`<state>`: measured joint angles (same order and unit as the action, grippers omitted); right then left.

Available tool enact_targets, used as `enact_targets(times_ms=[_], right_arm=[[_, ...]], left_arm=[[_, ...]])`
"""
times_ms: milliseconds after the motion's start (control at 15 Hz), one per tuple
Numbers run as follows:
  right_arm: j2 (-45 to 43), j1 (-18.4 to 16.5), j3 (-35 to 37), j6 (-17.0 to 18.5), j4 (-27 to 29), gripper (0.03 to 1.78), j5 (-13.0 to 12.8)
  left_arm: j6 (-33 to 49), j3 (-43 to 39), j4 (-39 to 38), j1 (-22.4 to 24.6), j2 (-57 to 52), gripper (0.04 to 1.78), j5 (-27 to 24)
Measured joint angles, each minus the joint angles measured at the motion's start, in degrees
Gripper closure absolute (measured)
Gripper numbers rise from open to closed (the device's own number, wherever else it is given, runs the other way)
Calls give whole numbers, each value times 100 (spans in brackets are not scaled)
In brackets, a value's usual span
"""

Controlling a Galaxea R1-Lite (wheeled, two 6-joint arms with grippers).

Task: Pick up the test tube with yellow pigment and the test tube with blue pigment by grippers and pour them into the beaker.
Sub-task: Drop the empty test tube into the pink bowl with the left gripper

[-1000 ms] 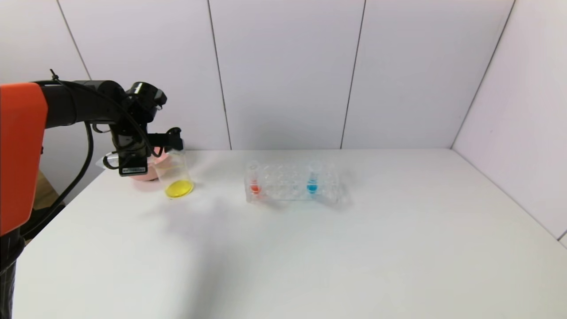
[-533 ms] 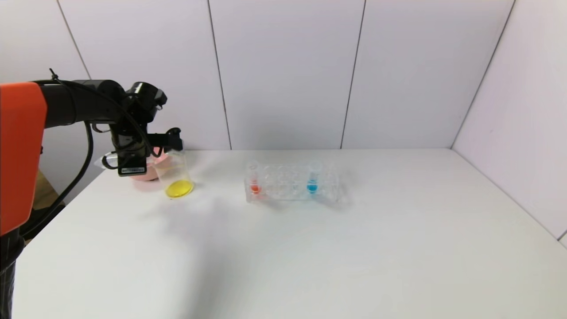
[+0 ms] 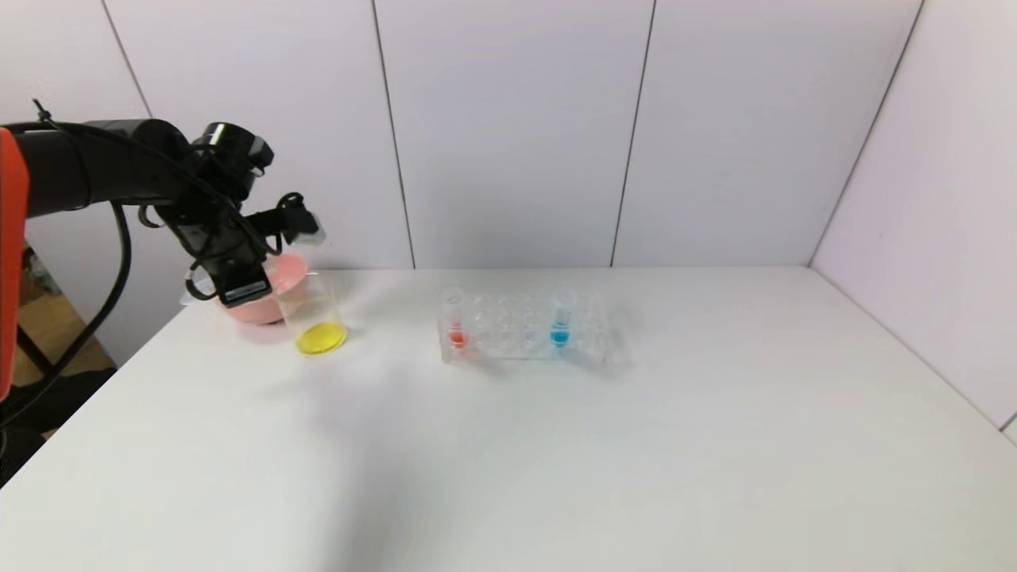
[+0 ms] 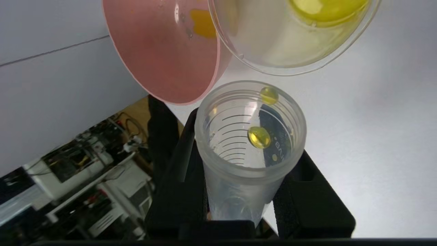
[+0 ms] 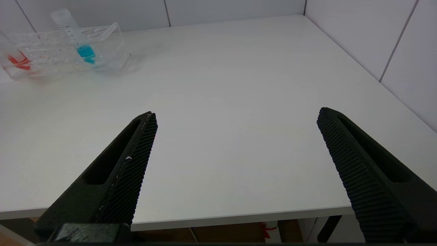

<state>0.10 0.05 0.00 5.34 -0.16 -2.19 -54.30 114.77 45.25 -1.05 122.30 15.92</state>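
Observation:
The body of the test tube is outside the bowl's rim, beside the beaker, so it's too early to let go. My left gripper should keep holding and move about 11 cm across until the tube hangs over the pink bowl (image 3: 288,272), then open.
My left gripper (image 3: 295,225) is shut on the test tube with yellow pigment (image 4: 245,143), beside the pink bowl and the beaker at the table's far left. The tube lies tilted and is almost empty; only yellow drops cling inside it. The beaker (image 3: 314,322) stands beside the bowl with yellow liquid in its bottom, and shows in the left wrist view (image 4: 273,51). The test tube with blue pigment (image 3: 562,318) stands upright in the clear rack (image 3: 524,338). My right gripper (image 5: 236,112) is open and empty over the table's near edge, out of the head view.
A pink bowl (image 3: 266,294) sits behind and left of the beaker, touching it. A tube with red-orange colour (image 3: 455,322) stands at the rack's left end. The white table (image 3: 596,445) has walls behind and on the right.
My left arm has risen and swung back to the left, lifting the tube's mouth up away from the beaker's rim. The beaker, bowl and rack have not moved.

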Motion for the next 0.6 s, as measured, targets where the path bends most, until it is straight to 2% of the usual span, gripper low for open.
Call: enact_targets(times_ms=[267, 600], right_arm=[[0, 0, 0, -2, 0, 10, 0], [0, 0, 0, 0, 0, 10, 0]], left_arm=[[1102, -35, 4, 589, -254, 128, -1696], [2065, -61, -171, 1570, -450, 128, -4585]])
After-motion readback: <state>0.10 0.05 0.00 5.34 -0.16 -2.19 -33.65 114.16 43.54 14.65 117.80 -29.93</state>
